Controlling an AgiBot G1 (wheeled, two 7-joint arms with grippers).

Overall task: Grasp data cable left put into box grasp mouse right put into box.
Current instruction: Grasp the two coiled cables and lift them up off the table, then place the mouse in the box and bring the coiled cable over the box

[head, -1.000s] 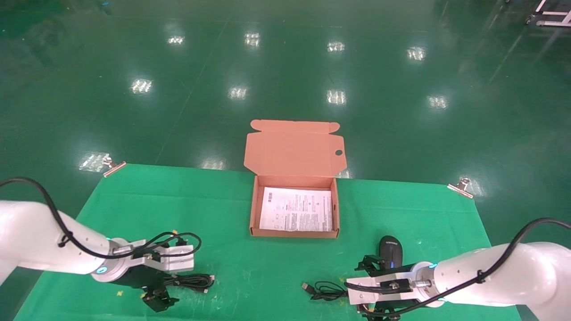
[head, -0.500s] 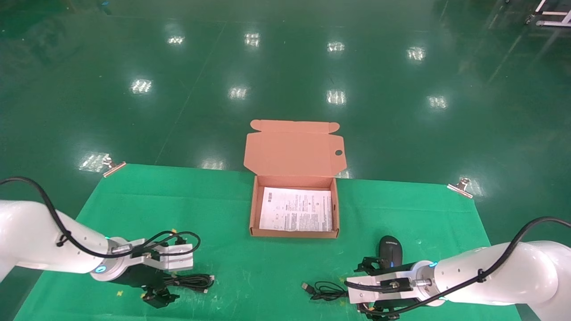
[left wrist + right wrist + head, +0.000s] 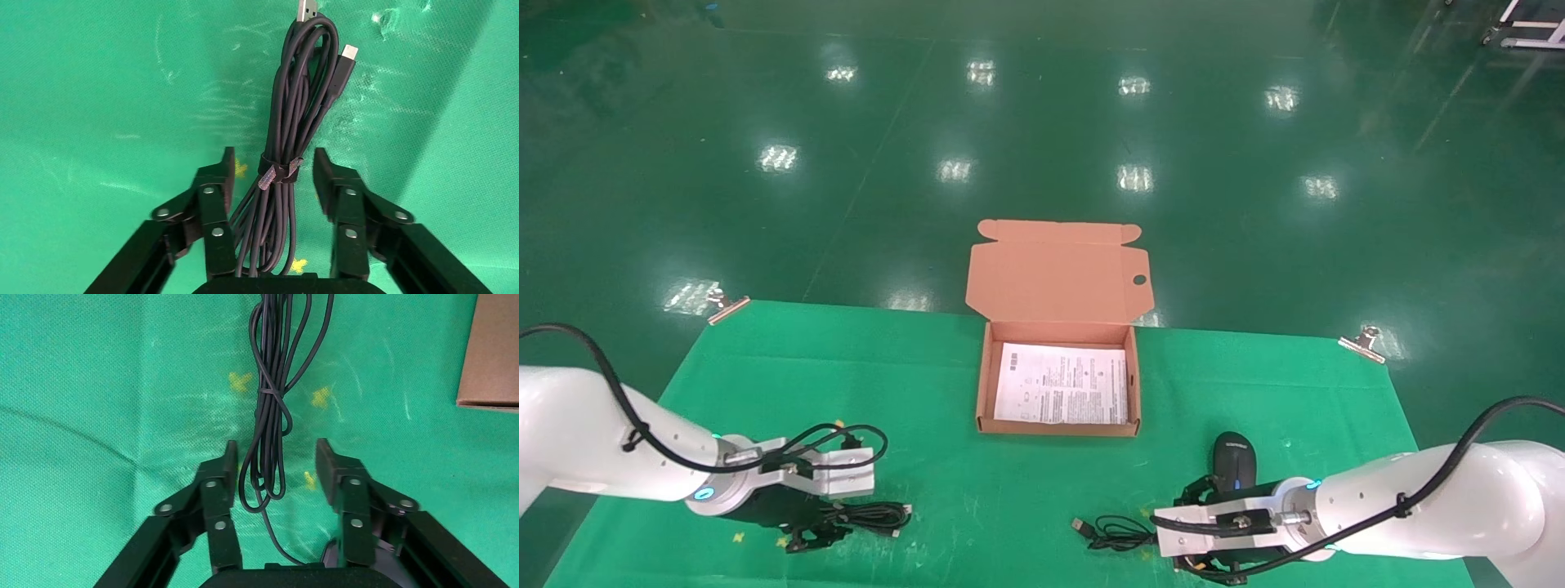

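The data cable (image 3: 306, 92) has slack loops that stretch out long at both its ends, so my left gripper will next grab it by the strap around its middle (image 3: 281, 171).
The data cable (image 3: 872, 515), a tied black bundle, lies on the green cloth at the front left. My left gripper (image 3: 807, 523) is low over its near end. In the left wrist view the left gripper (image 3: 273, 164) is open, and the cable (image 3: 306, 92) runs between the fingers without touching them. The black mouse (image 3: 1234, 459) sits at the front right, its cord (image 3: 1115, 532) coiled to its left. My right gripper (image 3: 1207, 532) hovers by the mouse's near end. In the right wrist view the right gripper (image 3: 275, 458) is open, with the cord's loops (image 3: 269, 416) between the fingers. The open box (image 3: 985, 384) holds a white sheet.
The box's lid (image 3: 1054, 273) stands up at the far side. A box corner (image 3: 489, 355) shows in the right wrist view. Metal clips (image 3: 727, 304) (image 3: 1362, 343) pin the cloth's far corners. Yellow marks dot the cloth near both grippers.
My left gripper has stayed in place over the cable, its fingers closing a little. My right gripper has stayed almost in place by the mouse, its fingers closing a little. The cable, mouse and box have not moved.
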